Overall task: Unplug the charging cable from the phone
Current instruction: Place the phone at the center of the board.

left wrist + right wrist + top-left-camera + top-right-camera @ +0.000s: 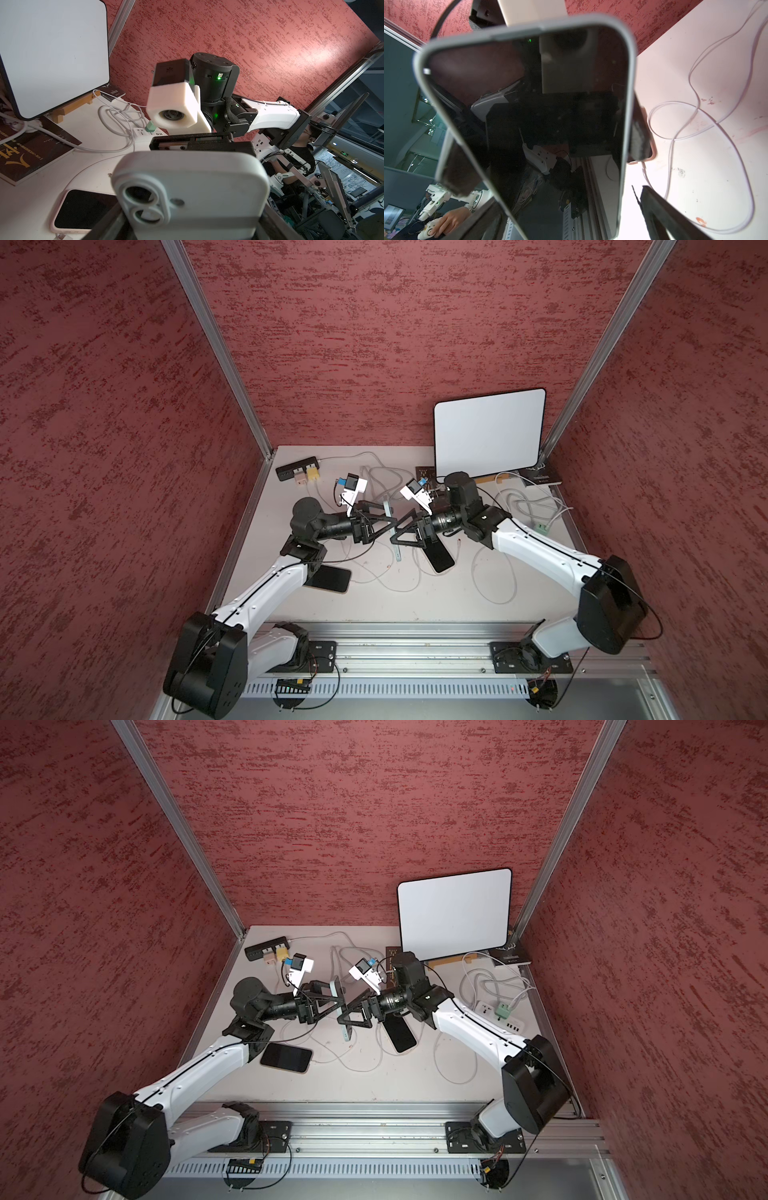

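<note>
The phone has the fingers of my right gripper alongside its case edges in the right wrist view, so my right gripper should close on the phone.
A phone [393, 531] in a pale grey case hangs upright above the middle of the table, edge-on in both top views. My left gripper [386, 521] is shut on its side edges. Its back and twin lenses [191, 187] fill the left wrist view. My right gripper [398, 529] faces it from the other side. The dark screen [529, 104] fills the right wrist view. The right gripper [571, 218] is open, with one finger [660, 214] clear of the case edge. White charging cable [673, 138] loops over the table. The held phone's port is hidden.
A dark phone in a pink case [440, 558] lies under the right wrist with a cable in its end. Another dark phone [328, 578] lies by the left forearm. At the back are a white tablet [489, 433], a black hub [297, 467], books [31, 153] and a power strip [503, 1011].
</note>
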`<control>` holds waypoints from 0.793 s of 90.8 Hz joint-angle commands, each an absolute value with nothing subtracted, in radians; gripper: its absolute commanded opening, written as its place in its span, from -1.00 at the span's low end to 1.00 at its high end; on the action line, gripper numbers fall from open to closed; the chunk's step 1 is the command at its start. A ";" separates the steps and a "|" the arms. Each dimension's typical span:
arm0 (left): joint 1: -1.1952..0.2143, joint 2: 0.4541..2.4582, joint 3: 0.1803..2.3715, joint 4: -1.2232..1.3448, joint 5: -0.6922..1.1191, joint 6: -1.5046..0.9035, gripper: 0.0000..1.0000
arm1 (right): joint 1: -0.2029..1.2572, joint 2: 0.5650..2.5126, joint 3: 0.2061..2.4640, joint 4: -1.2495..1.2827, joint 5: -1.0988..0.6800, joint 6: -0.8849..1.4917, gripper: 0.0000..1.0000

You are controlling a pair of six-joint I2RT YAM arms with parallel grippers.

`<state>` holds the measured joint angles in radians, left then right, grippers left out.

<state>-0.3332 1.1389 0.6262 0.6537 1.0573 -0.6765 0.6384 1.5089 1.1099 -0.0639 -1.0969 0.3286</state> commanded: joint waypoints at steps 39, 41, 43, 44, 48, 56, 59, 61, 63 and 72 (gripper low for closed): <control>-0.339 1.096 0.649 0.684 1.057 -0.670 -0.68 | 0.646 1.522 1.126 0.046 -1.125 0.350 0.40; -0.338 1.096 0.648 0.684 1.057 -0.668 -0.66 | 0.646 1.521 1.126 0.047 -1.125 0.351 0.36; -0.339 1.095 0.647 0.683 1.055 -0.668 -0.65 | 0.646 1.520 1.126 0.047 -1.125 0.351 0.31; -0.338 1.095 0.647 0.683 1.054 -0.667 -0.63 | 0.646 1.519 1.126 0.046 -1.125 0.350 0.28; -0.339 1.094 0.647 0.676 1.049 -0.664 -0.56 | 0.646 1.516 1.127 0.045 -1.122 0.350 0.18; -0.338 1.083 0.651 0.617 1.018 -0.634 -0.17 | 0.646 1.509 1.127 0.031 -1.112 0.339 -0.03; -0.338 1.078 0.654 0.586 0.999 -0.617 0.06 | 0.647 1.506 1.127 0.022 -1.106 0.333 -0.12; -0.337 1.074 0.657 0.563 0.984 -0.606 0.22 | 0.646 1.504 1.126 0.014 -1.102 0.328 -0.16; -0.337 1.068 0.657 0.542 0.972 -0.595 0.37 | 0.646 1.502 1.127 0.005 -1.096 0.322 -0.21; -0.334 1.043 0.655 0.469 0.901 -0.563 0.91 | 0.646 1.492 1.131 -0.062 -1.048 0.294 -0.34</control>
<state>-0.3325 1.0821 0.6277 0.5610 0.9920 -0.6270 0.6407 1.5131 1.1191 -0.0154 -1.1156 0.3199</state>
